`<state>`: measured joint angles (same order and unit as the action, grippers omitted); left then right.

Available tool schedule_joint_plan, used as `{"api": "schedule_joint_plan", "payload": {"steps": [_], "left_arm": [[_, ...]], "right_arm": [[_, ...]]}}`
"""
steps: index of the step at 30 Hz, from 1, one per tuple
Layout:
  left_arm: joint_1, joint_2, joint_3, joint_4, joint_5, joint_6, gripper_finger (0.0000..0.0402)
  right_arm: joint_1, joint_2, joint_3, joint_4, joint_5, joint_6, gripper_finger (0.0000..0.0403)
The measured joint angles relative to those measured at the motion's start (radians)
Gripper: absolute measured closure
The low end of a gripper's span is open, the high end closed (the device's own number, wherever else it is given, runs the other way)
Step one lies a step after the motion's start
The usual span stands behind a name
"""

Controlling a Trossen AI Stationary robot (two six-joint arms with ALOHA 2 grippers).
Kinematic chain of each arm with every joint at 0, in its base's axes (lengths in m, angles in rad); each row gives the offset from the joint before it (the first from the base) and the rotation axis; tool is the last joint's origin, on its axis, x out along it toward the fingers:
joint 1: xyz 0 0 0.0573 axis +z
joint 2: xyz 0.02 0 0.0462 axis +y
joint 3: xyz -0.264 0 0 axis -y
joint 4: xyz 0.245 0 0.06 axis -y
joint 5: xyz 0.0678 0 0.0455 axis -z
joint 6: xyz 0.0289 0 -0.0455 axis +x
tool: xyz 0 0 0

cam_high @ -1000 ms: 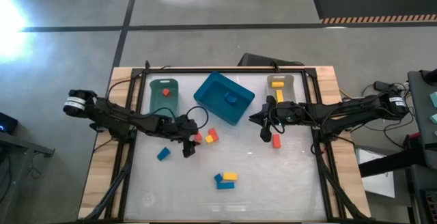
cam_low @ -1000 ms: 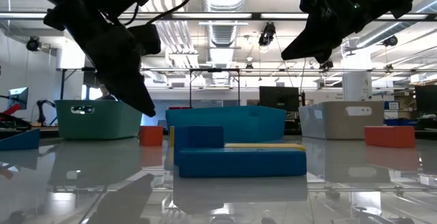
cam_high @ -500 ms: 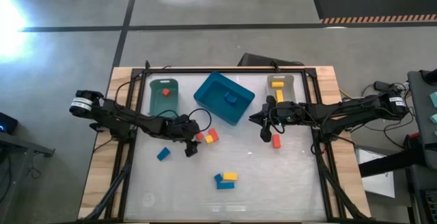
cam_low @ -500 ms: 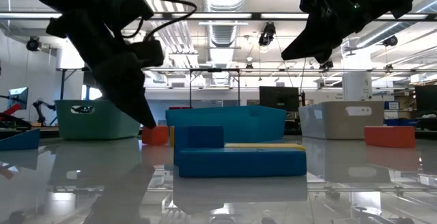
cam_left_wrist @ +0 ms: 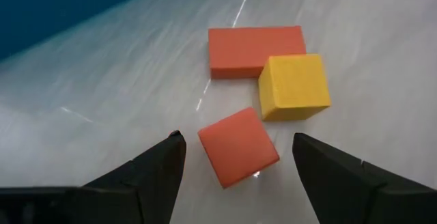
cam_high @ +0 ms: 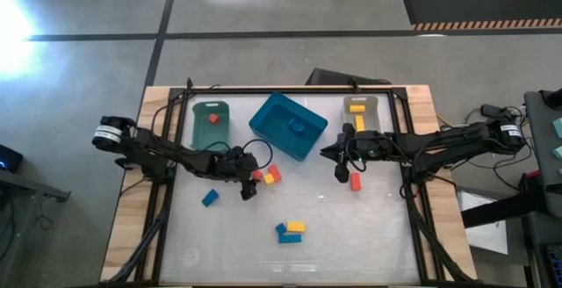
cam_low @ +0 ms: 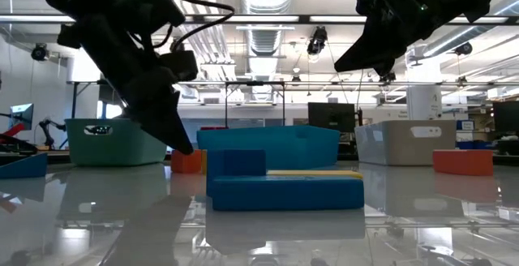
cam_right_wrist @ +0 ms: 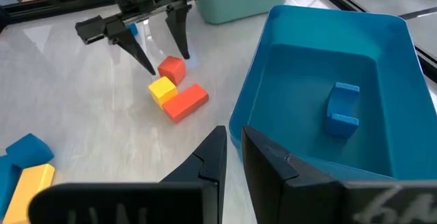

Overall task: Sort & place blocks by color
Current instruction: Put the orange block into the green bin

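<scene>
My left gripper grabs the small red cube by its opposite sides next, and then the cube gets sorted into the green bin [cam_high: 208, 133].
My left gripper [cam_high: 249, 184] is open and low over the table, one finger on each side of a small red cube [cam_left_wrist: 238, 156], without touching it. A yellow cube [cam_left_wrist: 295, 87] and a red bar [cam_left_wrist: 256, 49] lie side by side just beyond the cube. My right gripper [cam_high: 339, 167] is shut and empty, held above the table near the blue bin [cam_high: 288, 126]. A red block [cam_high: 356, 181] lies below it. A blue block [cam_high: 209, 198] lies on the left. A blue and yellow group [cam_high: 291, 230] lies nearer the front.
Three bins stand along the far side. The green bin [cam_high: 211, 123] holds a red block, the blue bin holds a blue block [cam_right_wrist: 341, 105], and the grey bin [cam_high: 360, 112] holds two yellow blocks. A dark frame [cam_high: 413, 191] borders the white table top.
My left gripper has moved a little toward the table's right edge and down, closing in on the red cube until its open fingers stand on either side of it. The red cube has shifted a little to the right; the other blocks have stayed where they were.
</scene>
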<state>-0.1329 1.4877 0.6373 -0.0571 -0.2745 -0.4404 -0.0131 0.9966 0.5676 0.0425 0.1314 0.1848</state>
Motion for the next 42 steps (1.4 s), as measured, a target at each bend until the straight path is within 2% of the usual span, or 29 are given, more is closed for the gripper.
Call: {"api": "schedule_joint_plan", "payload": {"steps": [17,21,29,37,42], "left_arm": [[0.000,0.033,-0.003,0.031,-0.023,-0.002,0.0151],[0.000,0.038,-0.003,0.021,-0.023,-0.013,0.0177],[0.000,0.037,-0.004,0.019,-0.023,-0.025,0.0277],[-0.002,0.008,0.004,0.014,-0.020,-0.024,0.0278],[-0.013,-0.071,0.005,0.005,-0.018,0.005,0.0274]], "right_arm": [[0.000,0.000,0.000,0.000,0.000,-0.001,0.0367],[0.000,0.000,0.000,0.000,0.001,-0.001,0.0367],[0.000,0.000,0.000,0.000,0.002,-0.003,0.0367],[0.000,0.000,0.000,0.000,0.001,-0.003,0.0367],[0.000,0.000,0.000,0.000,0.001,-0.004,0.0367]]}}
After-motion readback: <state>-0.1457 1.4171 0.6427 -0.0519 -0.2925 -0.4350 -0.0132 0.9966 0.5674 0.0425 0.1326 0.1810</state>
